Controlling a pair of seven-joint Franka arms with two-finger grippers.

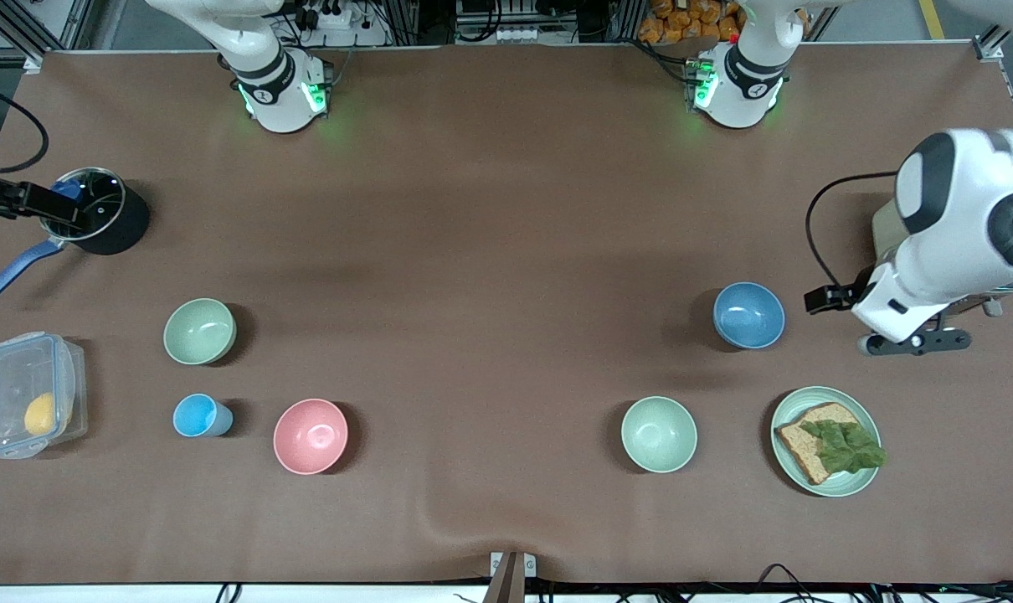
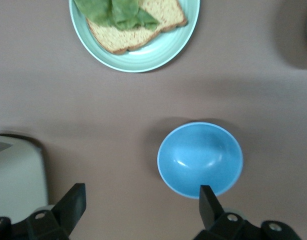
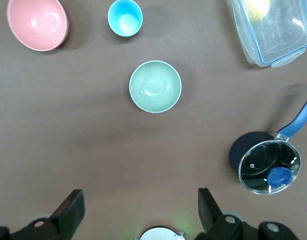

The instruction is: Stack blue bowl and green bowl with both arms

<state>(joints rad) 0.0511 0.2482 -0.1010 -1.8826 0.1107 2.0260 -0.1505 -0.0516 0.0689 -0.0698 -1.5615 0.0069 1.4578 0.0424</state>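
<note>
My left gripper grabs the blue bowl's thin rim facing the toaster [image 1: 782,317] next, since the blue bowl's round opening [image 1: 748,315] is too wide for the fingers to span.
The blue bowl [image 1: 748,315] stands upright toward the left arm's end of the table. In the left wrist view the blue bowl [image 2: 200,159] lies just beside one fingertip. My left gripper [image 1: 915,342] [image 2: 141,197] is open and empty, over bare table between the blue bowl and a toaster. The sage-green bowl [image 1: 199,332] [image 3: 155,86] stands upright toward the right arm's end. My right gripper [image 3: 138,200] is open and empty, high over the table by the right arm's base, well apart from the green bowl.
A paler mint bowl [image 1: 659,434] and a green plate [image 1: 866,484] with bread and lettuce lie nearer the front camera than the blue bowl. A pink bowl [image 1: 310,435], light-blue cup [image 1: 197,416], clear box [image 1: 29,406], lidded pot [image 1: 96,209] and toaster [image 2: 16,175] stand around.
</note>
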